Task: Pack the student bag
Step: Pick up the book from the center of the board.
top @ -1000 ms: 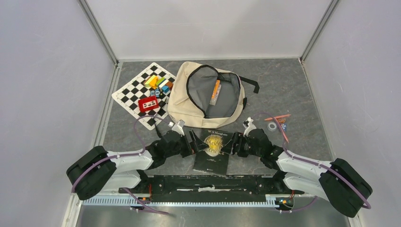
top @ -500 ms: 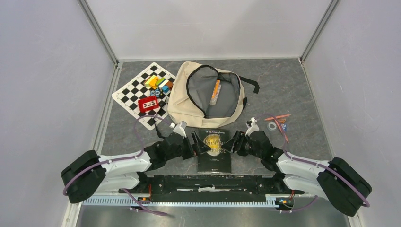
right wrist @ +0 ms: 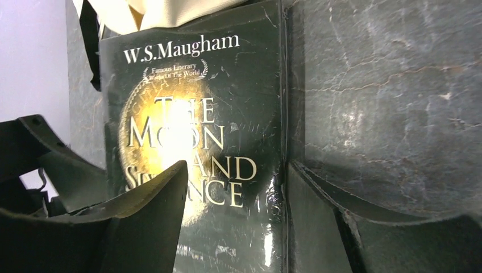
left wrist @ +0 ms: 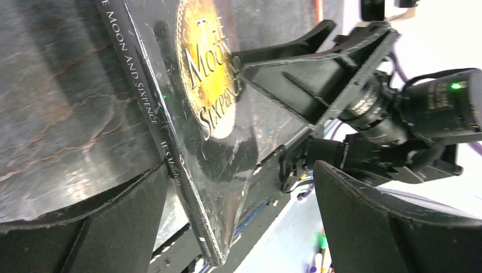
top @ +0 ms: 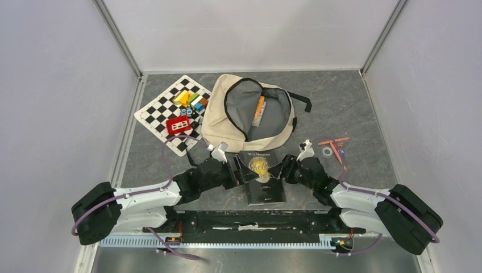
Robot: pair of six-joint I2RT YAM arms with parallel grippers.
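Observation:
The black book's page edges need to stay free for the robot's right gripper to hold, so the left gripper should next grab the book by its spine.
The student bag (top: 219, 116), cream canvas with black straps, lies at the back of the table with its grey-lined mouth wide open; an orange pen-like item (top: 259, 111) rests inside. A black book (top: 264, 177) titled "The Moon and Sixpence" (right wrist: 193, 142) lies just in front of the bag. My left gripper (top: 243, 172) is open at the book's left side, its spine (left wrist: 149, 108) between the spread fingers (left wrist: 85, 227). My right gripper (top: 280, 170) is open over the book's right edge, one finger (right wrist: 136, 222) above the cover, the other on the table beside it.
A checkered board (top: 162, 111) lies left of the bag with coloured blocks (top: 190, 99) and a red object (top: 178, 125) on it. Pens (top: 335, 142) and a tape ring (top: 327, 152) lie at the right. Grey walls enclose the table.
The book has turned counter-clockwise past straight and slid back and right toward the bag. My left gripper moved right and my right gripper slightly toward the bag, both still at the book's two sides.

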